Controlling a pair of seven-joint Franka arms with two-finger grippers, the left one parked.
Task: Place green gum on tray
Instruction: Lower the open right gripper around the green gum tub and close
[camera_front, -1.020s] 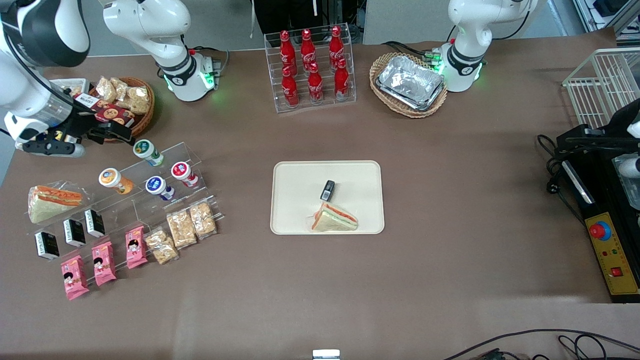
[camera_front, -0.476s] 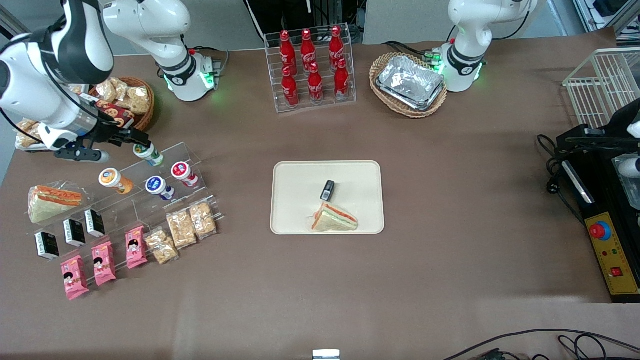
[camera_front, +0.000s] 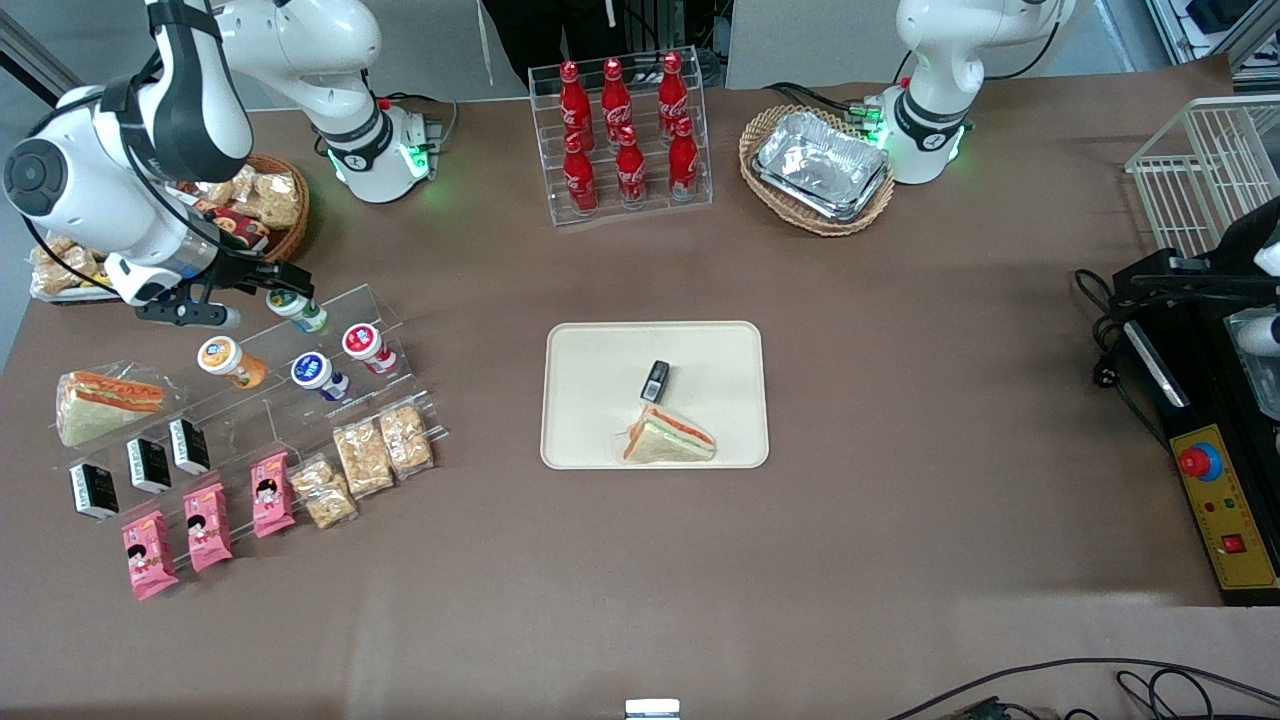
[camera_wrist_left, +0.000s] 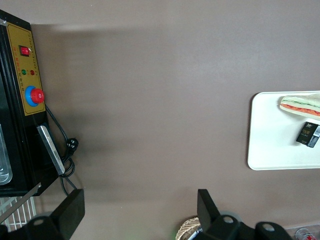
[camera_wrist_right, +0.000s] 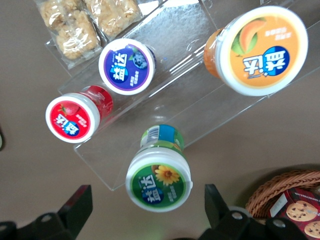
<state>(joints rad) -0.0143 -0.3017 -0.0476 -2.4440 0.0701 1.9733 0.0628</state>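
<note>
I should grab the bottle by its white lid (camera_front: 288, 302) with my right gripper next. Then I can place the green gum on the tray (camera_front: 590, 350).
The green gum (camera_front: 297, 309) is a small white bottle with a green-and-white lid, lying on the top step of a clear acrylic stand (camera_front: 300, 370); it also shows in the right wrist view (camera_wrist_right: 159, 177). My right gripper (camera_front: 262, 285) hovers just above it, open, one finger (camera_wrist_right: 75, 207) on each side of the lid with a gap. The cream tray (camera_front: 590, 350) lies in the middle of the table, toward the parked arm from the stand, holding a sandwich (camera_front: 668, 437) and a small black pack (camera_front: 655, 380).
On the stand lie orange-lidded (camera_front: 226, 360), blue-lidded (camera_front: 316, 373) and red-lidded (camera_front: 364, 345) bottles. Nearer the camera are snack bags, pink packs and black boxes. A wicker basket of snacks (camera_front: 255, 205) sits by the gripper. A cola rack (camera_front: 622, 135) and foil-tray basket (camera_front: 818, 168) stand farther back.
My right arm has moved from the table's edge toward the stand. The gripper now sits over the green gum. Nothing else has moved.
</note>
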